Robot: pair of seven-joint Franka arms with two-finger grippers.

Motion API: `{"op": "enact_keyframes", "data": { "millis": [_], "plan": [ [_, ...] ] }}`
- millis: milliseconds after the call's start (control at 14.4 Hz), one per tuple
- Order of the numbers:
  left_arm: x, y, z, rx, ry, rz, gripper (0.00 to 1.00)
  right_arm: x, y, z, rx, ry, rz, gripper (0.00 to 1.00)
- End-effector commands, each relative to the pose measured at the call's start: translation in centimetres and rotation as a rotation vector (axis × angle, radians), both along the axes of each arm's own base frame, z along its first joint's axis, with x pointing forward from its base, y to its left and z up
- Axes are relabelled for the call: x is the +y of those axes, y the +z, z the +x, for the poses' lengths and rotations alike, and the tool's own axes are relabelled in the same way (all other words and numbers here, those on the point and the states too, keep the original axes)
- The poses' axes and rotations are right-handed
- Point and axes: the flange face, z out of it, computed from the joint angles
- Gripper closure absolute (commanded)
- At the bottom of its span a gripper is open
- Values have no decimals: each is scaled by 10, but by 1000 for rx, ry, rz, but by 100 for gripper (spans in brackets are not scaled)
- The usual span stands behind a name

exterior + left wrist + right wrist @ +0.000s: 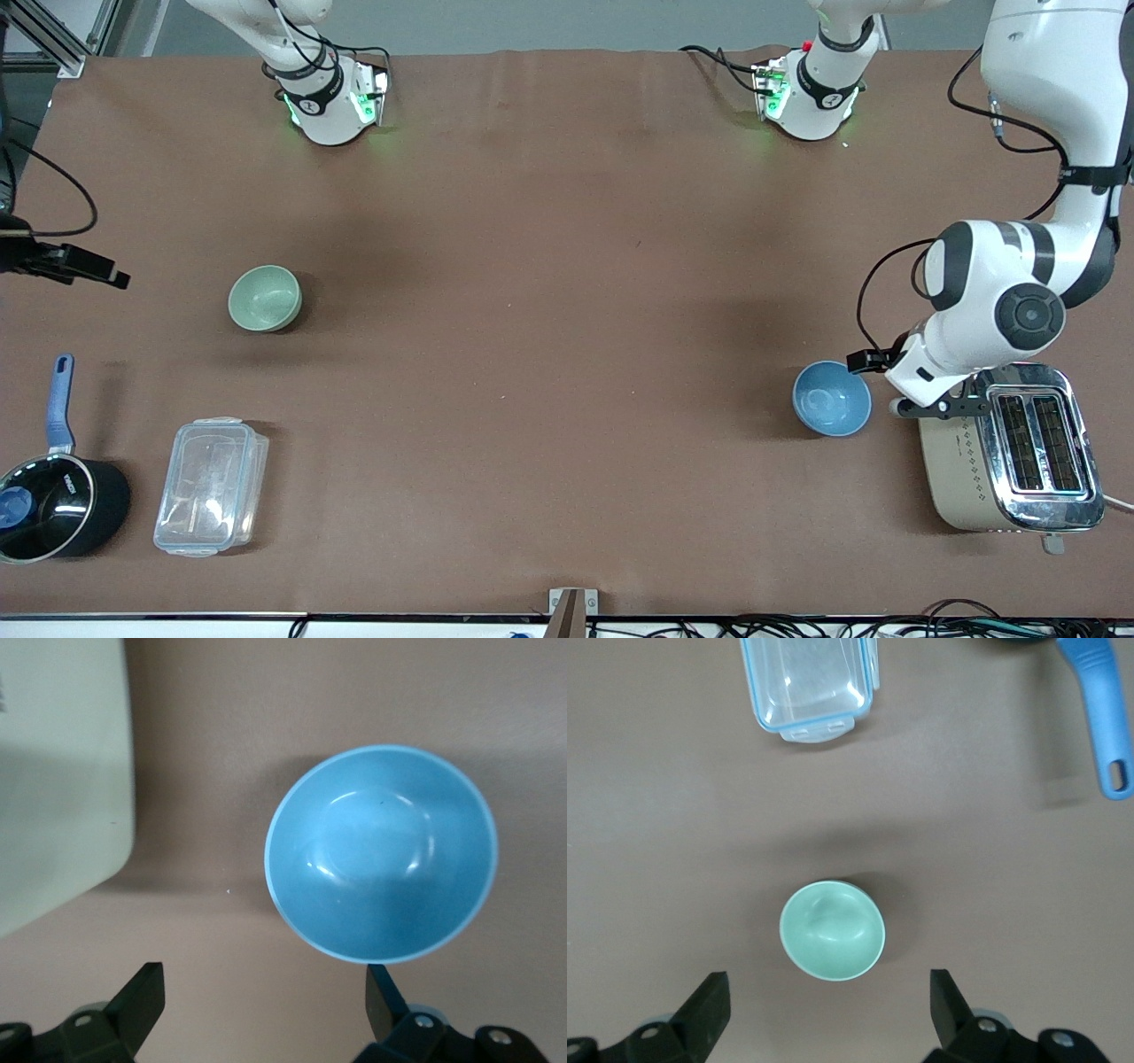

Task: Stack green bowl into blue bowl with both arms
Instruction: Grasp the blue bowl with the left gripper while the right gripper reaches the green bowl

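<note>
The blue bowl's open hollow (830, 398) has to stay free for the green bowl, so my left gripper should grab the blue bowl by its rim (866, 385) next.
The green bowl (265, 299) stands upright and empty toward the right arm's end of the table. It also shows in the right wrist view (831, 930). My right gripper (827, 983) is open and empty, high over the table beside that bowl. The blue bowl (831, 398) stands upright and empty toward the left arm's end, next to the toaster. My left gripper (930, 406) is open and empty, low over the gap between the blue bowl (381, 853) and the toaster, one fingertip (379, 988) by the bowl's rim.
A cream and chrome toaster (1010, 452) stands beside the blue bowl. A clear lidded container (211, 486) and a black saucepan with a blue handle (53, 496) sit nearer the front camera than the green bowl. A black device with a cable (62, 261) juts in at the right arm's end.
</note>
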Motion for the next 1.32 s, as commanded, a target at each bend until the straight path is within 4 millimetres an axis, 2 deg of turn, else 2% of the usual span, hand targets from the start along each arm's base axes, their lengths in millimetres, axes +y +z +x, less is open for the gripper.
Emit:
{"op": "enact_keyframes", "data": {
  "millis": [0,209,418,487,696,766,835,905,975,1114,1184,1253],
  "plan": [
    [8,-32,7,-16,-2,1,0,-14,-55,-29,-14,25,42,1],
    [16,-55,13,-28,18,-10,4,-23,-108,-45,-62,87,103,1],
    [14,-66,18,-40,25,-21,23,-31,-165,-47,-25,103,185,1],
    [13,-69,18,-38,24,-22,31,-32,-183,-46,-40,108,216,1],
    [8,-72,17,-36,22,-21,68,-31,-230,-47,-51,112,276,1],
    [6,-70,17,-37,22,-22,79,-28,-239,-46,-50,109,292,1],
    [5,-69,18,-40,20,-23,92,-26,-241,-45,-55,109,293,2],
    [3,-68,19,-42,17,-24,100,-25,-243,-46,-53,111,293,3],
    [4,-66,20,-46,14,-24,100,-26,-253,-50,-45,127,298,4],
    [2,-57,26,-64,6,-26,100,-24,-276,-59,-81,171,266,14],
    [-1,-52,27,-67,5,-28,100,-20,-279,-62,-89,172,269,22],
    [-13,-49,27,-71,-4,-38,100,-18,-278,-61,-91,181,271,31]
  ]
}}
